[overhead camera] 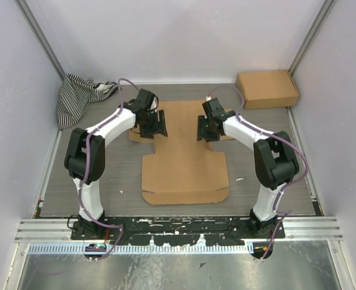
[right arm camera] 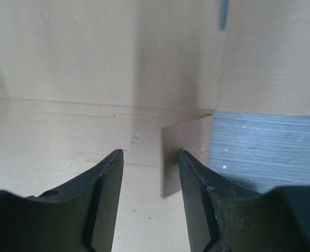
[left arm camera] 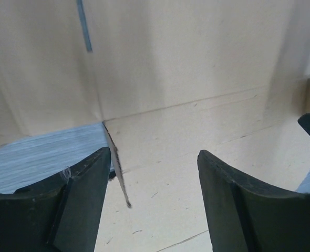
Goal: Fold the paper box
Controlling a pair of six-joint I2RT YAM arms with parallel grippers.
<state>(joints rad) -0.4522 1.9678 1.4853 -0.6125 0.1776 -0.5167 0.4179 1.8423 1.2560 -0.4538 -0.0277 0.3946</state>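
Note:
My left gripper leaves the thin raised flap [left arm camera: 118, 167] by its fingers next, and should move outward to pinch the cardboard at its far left corner.
The paper box [overhead camera: 184, 160] is a flat brown die-cut sheet lying in the middle of the table. My left gripper [overhead camera: 158, 124] is low over its far left side flap and my right gripper [overhead camera: 202, 128] over its far right side flap. In the left wrist view the left gripper [left arm camera: 155, 176] is open, and a thin raised flap edge [left arm camera: 118, 170] stands just inside the left finger [left arm camera: 84, 202]. In the right wrist view the right gripper [right arm camera: 151, 155] is open, and a small upright flap [right arm camera: 178, 149] stands against the inner side of the right finger [right arm camera: 207, 202].
A ready-assembled brown cardboard box [overhead camera: 267, 89] stands at the back right corner. A striped cloth [overhead camera: 80, 93] lies at the back left. White walls enclose the table on three sides. Grey table surface shows beside the sheet [left arm camera: 39, 155] [right arm camera: 265, 147].

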